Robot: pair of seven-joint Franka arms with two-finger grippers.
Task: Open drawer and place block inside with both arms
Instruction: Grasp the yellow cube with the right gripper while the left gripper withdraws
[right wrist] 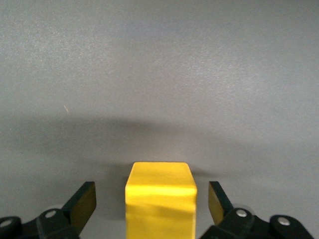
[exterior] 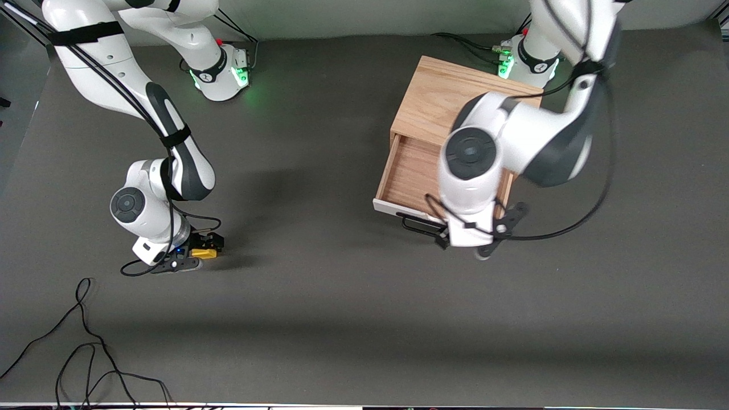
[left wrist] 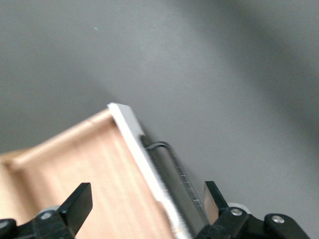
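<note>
The yellow block is between my right gripper's fingers in the right wrist view, so my fingers would hold the block if I closed now. I should close.
The yellow block [exterior: 204, 253] sits on the dark table toward the right arm's end. My right gripper [exterior: 206, 246] is down around it, open; in the right wrist view the block [right wrist: 159, 199] lies between the fingers [right wrist: 84, 199] with a gap on each side. The drawer [exterior: 407, 173] stands pulled out of the oak cabinet [exterior: 438, 97], its wooden floor bare. My left gripper [exterior: 470, 242] hangs open over the drawer's white front [left wrist: 132, 137] and black handle [left wrist: 172, 154], one finger over the tray, the other outside the handle.
Loose black cable [exterior: 85, 341] lies on the table near the front camera at the right arm's end. Both arm bases [exterior: 225, 74] stand along the table's edge farthest from the camera, the left arm's beside the cabinet.
</note>
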